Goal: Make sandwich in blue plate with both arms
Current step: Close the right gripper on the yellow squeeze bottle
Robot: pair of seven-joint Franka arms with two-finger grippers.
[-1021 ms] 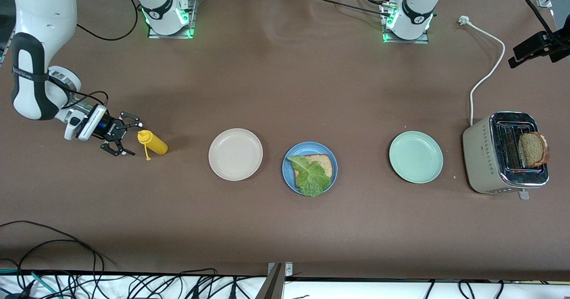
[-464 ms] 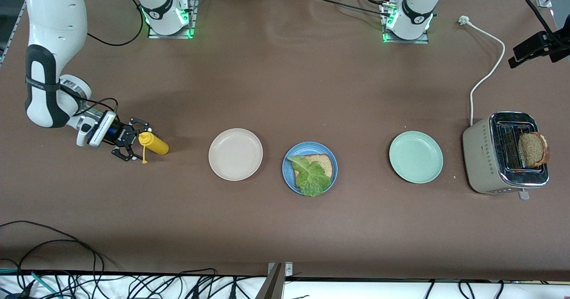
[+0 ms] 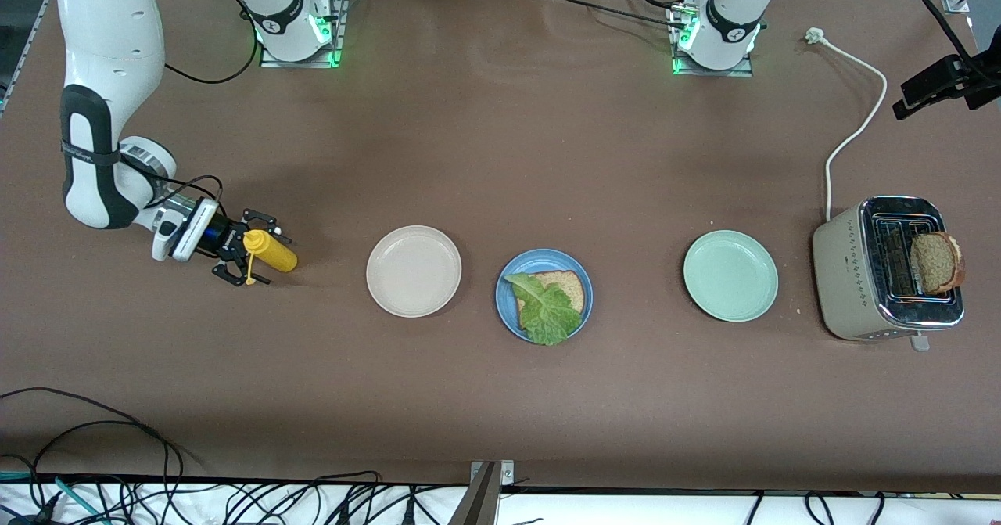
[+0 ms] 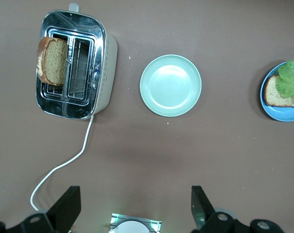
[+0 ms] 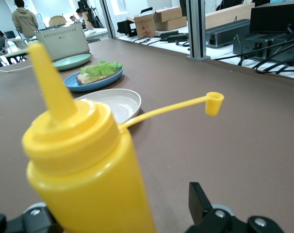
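Observation:
My right gripper grabs the squeeze bottle's straight-sided body (image 5: pixel 102 194) next, because the nozzle (image 5: pixel 52 83) above slopes to a thin cone.
The blue plate (image 3: pixel 579 314) lies mid-table and holds one slice of brown bread (image 3: pixel 572 285) with a green lettuce leaf (image 3: pixel 545 311) on top. A second slice (image 3: pixel 936 262) stands in the toaster (image 3: pixel 848 275) at the left arm's end. My right gripper (image 3: pixel 262 257) is low at the right arm's end, open, with a finger on each side of an upright yellow squeeze bottle (image 3: pixel 278 255), which fills the right wrist view (image 5: pixel 84 165). One finger (image 5: pixel 200 204) stands apart from the bottle. My left gripper (image 4: pixel 134 211) waits open and empty, high over the table near its base.
A beige-white plate (image 3: pixel 414 271) lies between the bottle and the blue plate. A pale green plate (image 3: pixel 730 275) lies between the blue plate and the toaster. The bottle's tethered cap (image 5: pixel 214 103) hangs out sideways. The toaster's white cord (image 3: pixel 856 130) trails across the table.
My right gripper has slid toward the yellow bottle, and its open fingers now straddle it. The left arm, plates and bread have not moved.

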